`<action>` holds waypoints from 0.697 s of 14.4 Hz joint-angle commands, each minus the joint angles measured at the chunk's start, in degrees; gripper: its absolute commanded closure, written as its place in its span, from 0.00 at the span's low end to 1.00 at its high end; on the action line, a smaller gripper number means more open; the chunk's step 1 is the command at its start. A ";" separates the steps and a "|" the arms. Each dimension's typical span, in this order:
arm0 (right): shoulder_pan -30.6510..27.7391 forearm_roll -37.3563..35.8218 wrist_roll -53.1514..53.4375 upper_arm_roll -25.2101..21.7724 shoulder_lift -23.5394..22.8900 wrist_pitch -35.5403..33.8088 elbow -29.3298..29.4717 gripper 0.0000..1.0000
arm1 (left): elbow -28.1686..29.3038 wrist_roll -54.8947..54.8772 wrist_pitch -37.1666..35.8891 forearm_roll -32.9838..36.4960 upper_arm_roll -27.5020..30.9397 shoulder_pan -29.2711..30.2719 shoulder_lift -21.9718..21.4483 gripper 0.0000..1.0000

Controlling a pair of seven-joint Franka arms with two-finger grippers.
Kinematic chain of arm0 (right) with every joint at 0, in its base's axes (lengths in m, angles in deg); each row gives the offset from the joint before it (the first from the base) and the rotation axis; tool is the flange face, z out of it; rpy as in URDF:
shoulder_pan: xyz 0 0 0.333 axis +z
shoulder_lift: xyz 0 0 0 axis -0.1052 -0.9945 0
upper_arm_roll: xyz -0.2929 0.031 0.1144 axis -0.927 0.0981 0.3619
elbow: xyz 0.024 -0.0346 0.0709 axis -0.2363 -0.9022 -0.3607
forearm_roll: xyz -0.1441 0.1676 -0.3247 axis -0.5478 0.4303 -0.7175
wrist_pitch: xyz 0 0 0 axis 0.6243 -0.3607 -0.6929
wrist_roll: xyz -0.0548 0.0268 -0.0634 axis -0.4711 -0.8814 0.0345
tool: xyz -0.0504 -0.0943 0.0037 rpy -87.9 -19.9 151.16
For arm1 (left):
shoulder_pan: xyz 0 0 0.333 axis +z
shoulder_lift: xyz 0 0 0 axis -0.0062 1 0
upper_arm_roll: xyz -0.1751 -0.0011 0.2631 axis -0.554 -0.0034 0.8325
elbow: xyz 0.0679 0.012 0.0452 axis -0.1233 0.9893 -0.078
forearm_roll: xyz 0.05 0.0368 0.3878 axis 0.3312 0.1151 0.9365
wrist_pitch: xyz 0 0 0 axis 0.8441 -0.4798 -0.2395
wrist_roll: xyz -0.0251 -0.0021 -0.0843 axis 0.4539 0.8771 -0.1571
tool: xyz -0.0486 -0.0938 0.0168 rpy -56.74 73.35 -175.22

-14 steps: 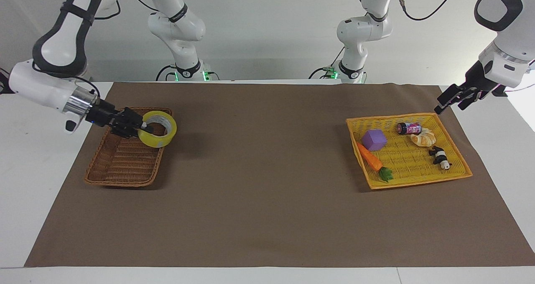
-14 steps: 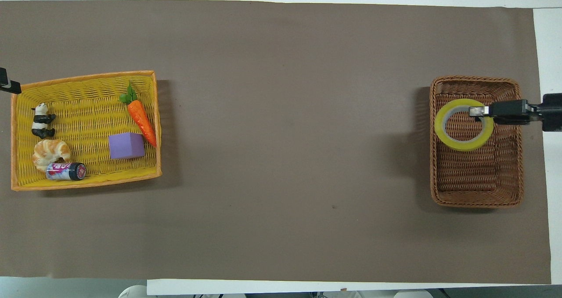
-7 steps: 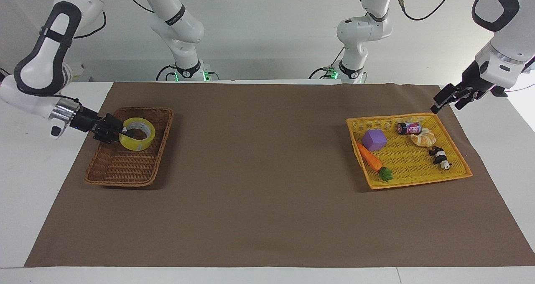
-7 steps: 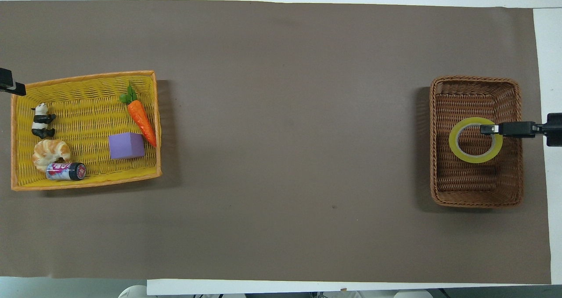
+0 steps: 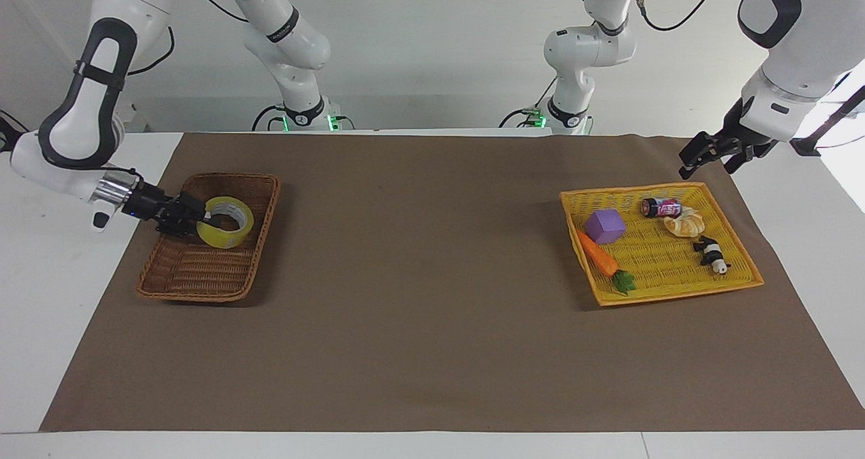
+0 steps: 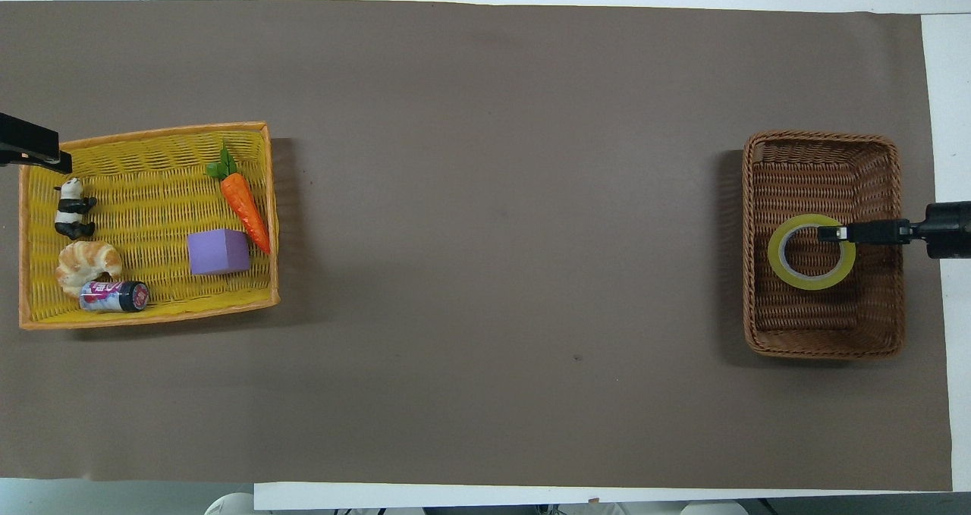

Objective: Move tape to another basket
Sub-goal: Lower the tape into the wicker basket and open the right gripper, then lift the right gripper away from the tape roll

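Observation:
The yellow tape [image 6: 780, 265] sits low inside the brown wicker basket's rim and would rest in the basket, so it is time for my right gripper to open now.
The tape [image 5: 226, 238], a yellow ring with a grey-white core, lies low in the brown wicker basket [image 5: 203, 270] at the right arm's end of the table. My right gripper [image 5: 201, 221] is shut on the tape's wall on the side toward the table's end. In the overhead view its fingers [image 6: 828, 233] reach over the tape's [image 6: 774, 253] rim inside the basket [image 6: 823, 166]. My left gripper [image 5: 703, 165] is open and empty, raised over the mat by the yellow basket's corner; its tip shows in the overhead view [image 6: 45, 155].
The yellow flat basket [image 5: 676, 280] at the left arm's end holds a purple cube [image 5: 604, 226], a carrot [image 5: 599, 256], a can [image 5: 661, 207], a croissant [image 5: 684, 225] and a panda figure [image 5: 709, 253]. A brown mat [image 5: 432, 276] covers the table.
My right gripper has lowered the tape from above the brown basket's rim down into the basket. My left gripper has moved a little inward over the yellow basket's corner.

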State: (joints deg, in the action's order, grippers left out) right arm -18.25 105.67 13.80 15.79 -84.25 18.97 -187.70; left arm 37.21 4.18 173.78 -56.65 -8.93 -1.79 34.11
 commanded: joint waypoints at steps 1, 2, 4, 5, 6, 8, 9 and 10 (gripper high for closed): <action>0.12 -2.86 -1.04 0.48 0.97 1.72 -1.08 0.93 | -1.43 0.56 -1.96 1.41 0.49 -0.41 0.49 0.00; 0.12 -2.86 -1.04 0.48 0.97 1.64 -1.08 0.91 | -1.43 0.56 -1.96 1.41 0.49 -0.41 0.58 0.00; 0.21 -3.56 -1.82 0.48 0.97 1.99 -0.91 0.39 | -1.69 0.56 -2.39 1.24 0.23 -0.41 0.58 0.00; 0.38 -3.56 -1.83 0.48 0.97 2.51 -0.91 0.09 | -1.78 0.56 -2.40 1.06 0.22 -0.41 0.49 0.00; 0.65 -3.65 -1.83 0.48 0.97 2.60 -0.82 0.00 | -1.17 0.56 -2.31 1.15 0.22 -0.94 0.58 0.00; 0.65 -3.74 -1.92 0.48 0.97 2.60 -0.47 0.00 | 2.07 0.30 -1.61 1.23 0.23 -1.21 -0.82 0.00; 0.74 -4.18 -1.92 0.48 1.14 2.69 -0.21 0.00 | 2.08 0.38 -1.78 1.23 0.31 -1.12 -0.82 0.00; 0.82 -6.09 -1.92 0.56 1.40 3.13 0.58 0.00 | 2.17 0.38 -2.04 1.23 0.40 -0.94 -0.91 0.00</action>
State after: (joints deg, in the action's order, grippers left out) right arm -17.54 102.44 12.76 16.20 -84.14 21.23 -187.54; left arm 38.15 4.18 172.67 -56.58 -8.96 -2.28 34.24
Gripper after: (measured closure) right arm 0.026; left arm 0.000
